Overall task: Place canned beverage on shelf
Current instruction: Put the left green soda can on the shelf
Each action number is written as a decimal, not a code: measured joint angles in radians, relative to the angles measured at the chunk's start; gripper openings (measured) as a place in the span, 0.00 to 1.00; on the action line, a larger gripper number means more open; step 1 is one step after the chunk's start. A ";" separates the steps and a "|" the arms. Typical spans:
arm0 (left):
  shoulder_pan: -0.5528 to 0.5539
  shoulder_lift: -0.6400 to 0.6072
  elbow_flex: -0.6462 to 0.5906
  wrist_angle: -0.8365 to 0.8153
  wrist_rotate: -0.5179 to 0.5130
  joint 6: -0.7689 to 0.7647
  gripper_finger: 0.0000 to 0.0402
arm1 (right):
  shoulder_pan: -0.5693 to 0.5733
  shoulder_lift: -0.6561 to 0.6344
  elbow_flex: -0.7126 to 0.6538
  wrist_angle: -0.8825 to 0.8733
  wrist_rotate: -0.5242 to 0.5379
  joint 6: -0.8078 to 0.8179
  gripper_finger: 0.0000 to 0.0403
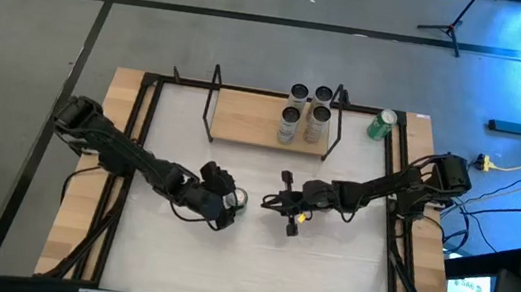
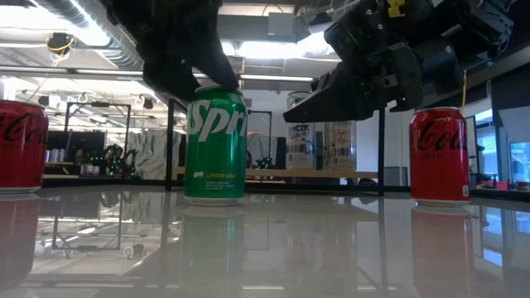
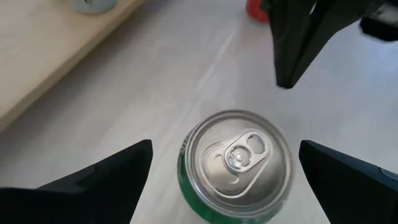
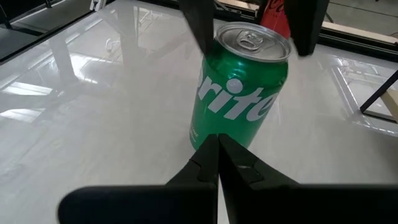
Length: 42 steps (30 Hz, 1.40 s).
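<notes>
My left gripper is going to grab the can's side under its top rim next, to stand the green Sprite can on the shelf's bare half (image 1: 246, 118).
A green Sprite can (image 2: 215, 145) stands upright on the white table, in the middle (image 1: 239, 201). My left gripper (image 1: 230, 203) comes at it slanting down from the left. It is open, with one finger (image 3: 106, 180) on each side of the can's top (image 3: 239, 155), and neither finger touches it. My right gripper (image 4: 217, 163) is shut with nothing in it. It points at the can's side from the right, a short way off. The shelf (image 1: 244, 119) lies at the far edge and bears several cans (image 1: 305, 112) at its right end.
Two red cola cans stand upright on the table, one to the left (image 2: 18, 145) and one to the right (image 2: 439, 156) in the low view. Another green can (image 1: 381, 125) is at the far right corner. The shelf's left half is bare wood.
</notes>
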 joint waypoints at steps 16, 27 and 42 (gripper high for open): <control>0.036 0.045 0.000 0.031 0.099 0.050 0.75 | 0.000 0.000 0.000 -0.003 0.000 0.000 0.01; 0.068 0.039 0.096 -0.057 0.182 0.262 0.68 | 0.047 -0.087 0.000 -0.089 0.035 0.000 0.01; 0.319 0.031 0.486 -0.325 0.194 0.675 0.70 | 0.306 -0.527 0.000 -0.587 0.392 0.109 0.01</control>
